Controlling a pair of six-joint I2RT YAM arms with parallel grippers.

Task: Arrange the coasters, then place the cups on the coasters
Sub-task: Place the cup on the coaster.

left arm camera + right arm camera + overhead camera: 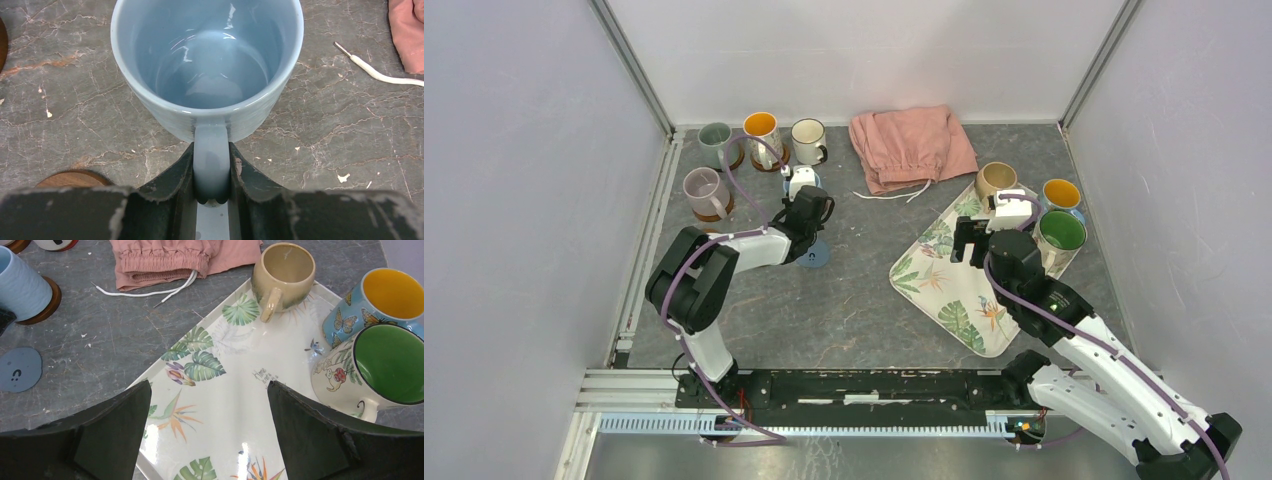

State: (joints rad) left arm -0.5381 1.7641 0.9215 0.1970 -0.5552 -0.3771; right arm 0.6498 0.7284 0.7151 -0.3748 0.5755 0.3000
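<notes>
The light blue cup [207,60] is standing upright with its base over the brown coaster, so the robot's left gripper should open now.
My left gripper [212,165] is shut on the handle of the light blue cup [207,60], which stands upright with its mouth towards the camera. In the right wrist view this cup [20,285] sits at a brown coaster [45,307]; whether it rests on it I cannot tell. A flat blue coaster [19,369] lies bare nearby. My right gripper [210,410] hangs open over the leaf-patterned tray [225,390], holding nothing. The beige cup [282,272] stands on the tray. The orange-inside butterfly cup [387,297] and green-inside cup [385,365] are at its right edge.
At the back left, grey-green [715,138], orange-inside [762,128] and lilac [704,190] cups stand on brown coasters, beside a cream cup. A pink cloth [911,145] with a white drawstring lies at the back. Another brown coaster [75,177] shows beside my left fingers. Walls enclose three sides.
</notes>
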